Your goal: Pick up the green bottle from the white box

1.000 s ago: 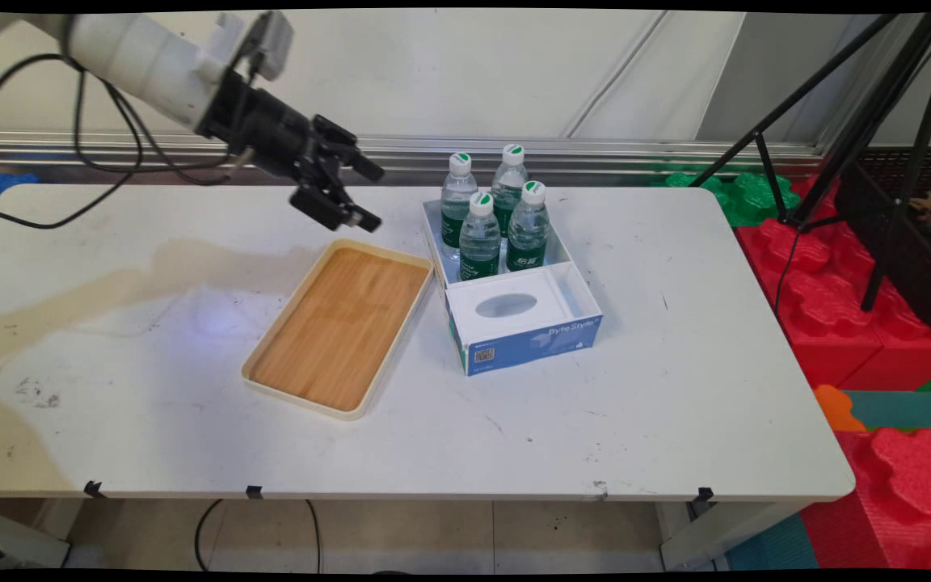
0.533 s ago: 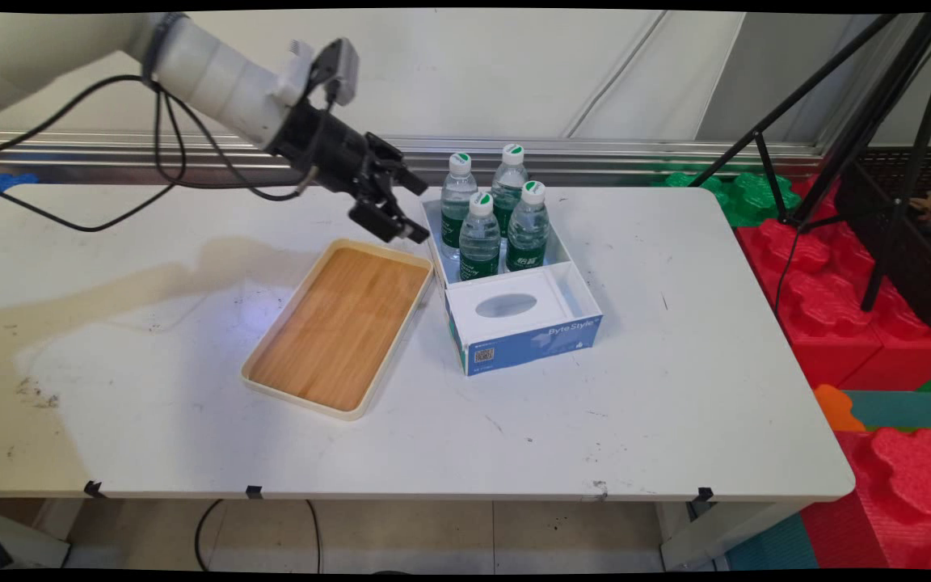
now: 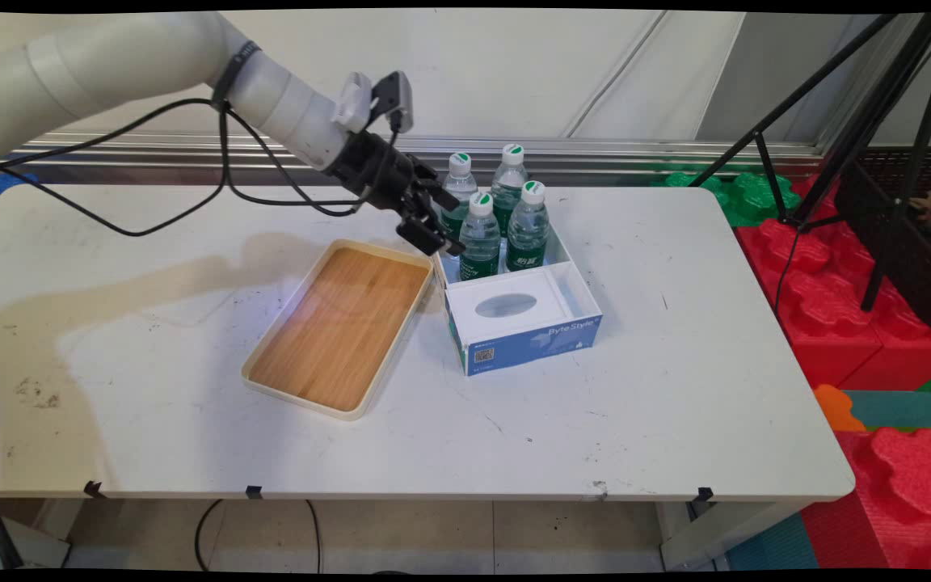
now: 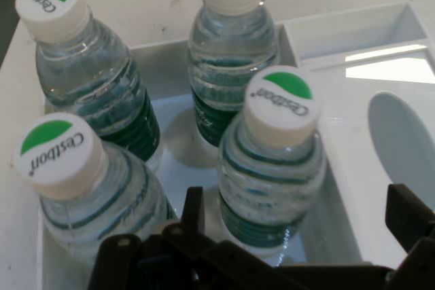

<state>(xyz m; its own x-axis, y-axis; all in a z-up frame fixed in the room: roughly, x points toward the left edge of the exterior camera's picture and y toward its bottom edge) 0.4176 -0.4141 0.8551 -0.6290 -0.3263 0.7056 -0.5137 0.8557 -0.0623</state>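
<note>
The water bottle is in the box (image 3: 538,339). My gripper will grab it next by its clear upper body below the cap (image 3: 479,231) to lift it out.
Several water bottles with white-and-green caps stand in the far part of a white and blue open box (image 3: 538,339). My gripper (image 3: 451,226) hovers open at the box's left side, right by the front-left bottle (image 3: 479,230) and the back-left bottle (image 3: 458,187). In the hand view the gripper (image 4: 299,202) is open around the nearest bottle (image 4: 275,161), one finger on each side, apart from it. Another bottle (image 4: 81,188) stands to its left and two more (image 4: 231,39) behind, inside the box wall (image 4: 353,25).
A wooden tray with a cream rim (image 3: 271,396) lies just left of the box on the white table (image 3: 676,388). A black tripod (image 3: 878,121) and red foam blocks (image 3: 837,307) stand off the table's right side. Black cables (image 3: 150,218) hang from the arm.
The gripper has travelled right and slightly down, from above the tray's far end to the left side of the box, next to the bottles. It has stayed open.
</note>
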